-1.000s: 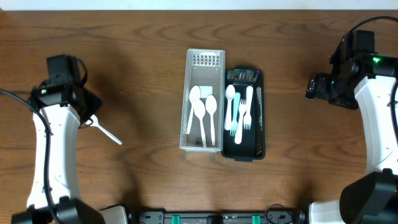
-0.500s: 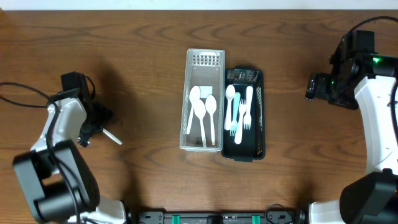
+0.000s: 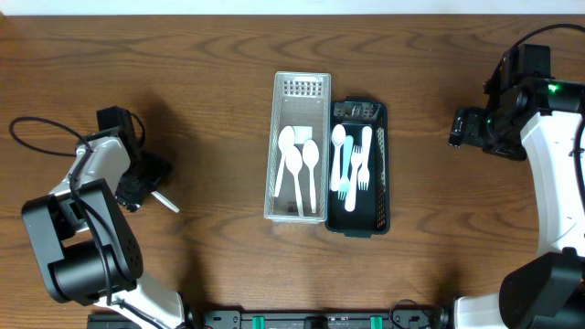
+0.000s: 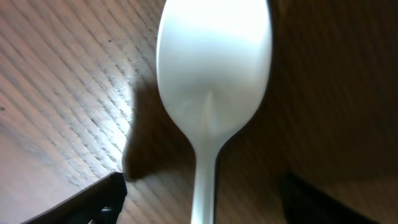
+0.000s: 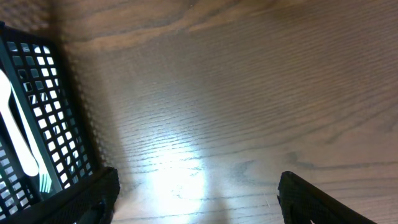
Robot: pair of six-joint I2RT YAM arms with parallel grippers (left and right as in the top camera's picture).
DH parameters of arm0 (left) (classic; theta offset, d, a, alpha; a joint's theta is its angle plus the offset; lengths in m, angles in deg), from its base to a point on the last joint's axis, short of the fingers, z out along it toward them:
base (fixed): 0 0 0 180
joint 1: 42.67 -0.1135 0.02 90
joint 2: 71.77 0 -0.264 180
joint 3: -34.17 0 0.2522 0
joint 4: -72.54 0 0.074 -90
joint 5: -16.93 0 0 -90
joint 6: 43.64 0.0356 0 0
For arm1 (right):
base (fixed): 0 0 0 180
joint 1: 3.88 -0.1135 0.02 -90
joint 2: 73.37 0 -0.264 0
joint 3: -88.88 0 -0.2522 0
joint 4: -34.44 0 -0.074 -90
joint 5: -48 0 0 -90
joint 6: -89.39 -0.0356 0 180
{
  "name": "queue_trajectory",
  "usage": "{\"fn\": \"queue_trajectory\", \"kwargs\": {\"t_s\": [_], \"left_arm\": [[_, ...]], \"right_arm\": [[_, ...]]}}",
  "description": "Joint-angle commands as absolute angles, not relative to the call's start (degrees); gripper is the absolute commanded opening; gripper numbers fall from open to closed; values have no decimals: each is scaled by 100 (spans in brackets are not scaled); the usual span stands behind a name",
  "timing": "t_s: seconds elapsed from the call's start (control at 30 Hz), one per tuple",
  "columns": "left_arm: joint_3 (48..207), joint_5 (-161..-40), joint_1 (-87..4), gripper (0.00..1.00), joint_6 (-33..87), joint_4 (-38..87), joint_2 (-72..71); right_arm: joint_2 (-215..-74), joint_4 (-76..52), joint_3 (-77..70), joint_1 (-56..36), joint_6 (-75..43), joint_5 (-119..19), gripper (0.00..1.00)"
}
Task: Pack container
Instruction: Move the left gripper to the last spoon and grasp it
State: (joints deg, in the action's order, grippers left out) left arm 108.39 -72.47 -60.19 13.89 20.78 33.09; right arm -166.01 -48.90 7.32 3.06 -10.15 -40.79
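Observation:
The white spoon is ready for my left gripper to close on it. The fingers reach down to the wood on either side of the spoon's thin handle [image 3: 165, 201] [image 4: 203, 191].
A white plastic spoon [image 4: 214, 93] lies on the wooden table at the left; in the overhead view only its handle end [image 3: 165, 200] shows. My left gripper [image 3: 139, 181] is low over it, open, with a finger on each side of the handle [image 4: 202, 199] and apart from it. A light grey basket [image 3: 301, 84] holds three white spoons [image 3: 297, 164]. A black mesh basket [image 3: 381, 164] beside it holds white forks and a spoon [image 3: 352, 164]. My right gripper [image 3: 464, 128] is open and empty, right of the basket, whose corner shows in the right wrist view [image 5: 37, 124].
The two containers stand side by side at the table's middle. A black cable [image 3: 37, 128] loops by the left arm. Bare wood lies under the right gripper [image 5: 199, 199].
My left arm has turned and dropped down over the spoon, covering its bowl from above. The spoon and the right arm have not moved.

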Motion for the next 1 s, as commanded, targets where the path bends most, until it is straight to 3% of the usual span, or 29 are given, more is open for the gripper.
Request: {"fn": "queue_trajectory", "kwargs": {"t_s": [0.0, 0.13, 0.53, 0.97], "left_arm": [[10691, -7164, -6024, 66, 1483, 2000, 3656], [10691, -7162, -6024, 44, 1483, 1938, 3656], [10691, -7162, -6024, 6, 1483, 1882, 3656], [10778, -7160, -5973, 6, 1649, 1648, 3317]], "right_arm": [[-16632, -4899, 726, 282, -908, -4094, 85], [-16632, -4919, 726, 282, -908, -4094, 85], [-16632, -4984, 726, 282, -908, -4096, 85], [-16632, -4980, 726, 280, -910, -4096, 85]]}}
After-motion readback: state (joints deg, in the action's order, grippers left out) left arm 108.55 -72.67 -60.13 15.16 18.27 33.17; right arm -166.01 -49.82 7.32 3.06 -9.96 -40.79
